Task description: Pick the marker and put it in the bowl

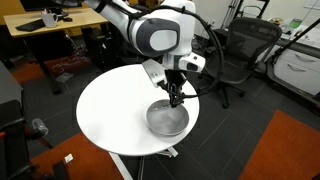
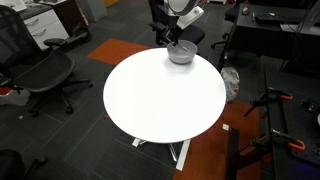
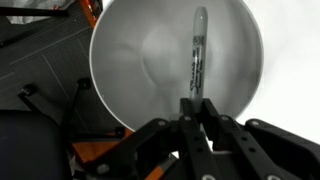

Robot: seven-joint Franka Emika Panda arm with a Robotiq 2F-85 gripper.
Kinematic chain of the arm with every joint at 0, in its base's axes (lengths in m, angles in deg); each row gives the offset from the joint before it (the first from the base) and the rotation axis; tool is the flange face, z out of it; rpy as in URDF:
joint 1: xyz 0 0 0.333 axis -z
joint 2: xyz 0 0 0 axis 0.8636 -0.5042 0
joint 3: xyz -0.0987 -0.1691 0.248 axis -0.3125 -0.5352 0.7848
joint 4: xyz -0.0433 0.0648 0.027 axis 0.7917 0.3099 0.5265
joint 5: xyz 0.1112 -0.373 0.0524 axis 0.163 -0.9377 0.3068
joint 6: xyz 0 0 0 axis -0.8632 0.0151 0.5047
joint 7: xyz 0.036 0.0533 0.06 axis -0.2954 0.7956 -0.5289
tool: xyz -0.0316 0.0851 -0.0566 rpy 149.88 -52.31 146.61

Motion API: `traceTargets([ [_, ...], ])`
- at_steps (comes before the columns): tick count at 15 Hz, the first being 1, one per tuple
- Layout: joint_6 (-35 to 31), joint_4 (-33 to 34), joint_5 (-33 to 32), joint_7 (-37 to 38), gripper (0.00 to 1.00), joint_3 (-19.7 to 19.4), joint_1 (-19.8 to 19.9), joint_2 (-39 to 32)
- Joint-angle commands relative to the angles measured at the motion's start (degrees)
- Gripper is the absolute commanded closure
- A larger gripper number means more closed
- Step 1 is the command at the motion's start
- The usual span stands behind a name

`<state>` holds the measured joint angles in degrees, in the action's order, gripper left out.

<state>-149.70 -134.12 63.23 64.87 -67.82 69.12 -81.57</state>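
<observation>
The marker hangs inside the bowl's rim from my fingers to its loose end and would drop inside, so my gripper should open now.
The grey-white bowl (image 1: 166, 122) sits near the edge of the round white table (image 1: 110, 110); it also shows in an exterior view (image 2: 181, 54) and fills the wrist view (image 3: 130, 60). My gripper (image 1: 176, 98) hangs over the bowl, also seen in an exterior view (image 2: 173, 40). In the wrist view the jaws (image 3: 190, 105) are shut on the marker (image 3: 196, 55), which points down into the bowl. The marker is small but can be made out in both exterior views.
Office chairs (image 1: 238, 52) stand around the table, with another in an exterior view (image 2: 40, 72). Desks (image 1: 45, 25) stand at the back. The bowl is close to the table's edge (image 2: 200, 60). An orange carpet patch (image 1: 290, 150) lies on the floor.
</observation>
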Motion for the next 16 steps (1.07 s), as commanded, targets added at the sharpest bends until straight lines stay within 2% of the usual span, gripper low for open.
traceTargets([
  [1,2.3,1.6,1.2,1.8,0.96,-0.2,0.2,-0.7],
  [2,2.3,1.4,1.2,1.8,0.96,-0.2,0.2,-0.6],
  [3,2.4,1.2,1.4,2.0,0.89,-0.2,0.3,-0.5],
  [4,2.3,0.9,1.6,2.2,0.6,-0.1,0.4,-0.4],
  [5,2.5,0.8,1.8,2.5,0.59,0.0,0.6,-0.3],
  [13,2.5,0.1,2.2,3.7,0.01,-0.2,0.5,0.2],
  [16,2.4,-0.3,2.1,3.8,0.0,-0.3,0.4,0.3],
])
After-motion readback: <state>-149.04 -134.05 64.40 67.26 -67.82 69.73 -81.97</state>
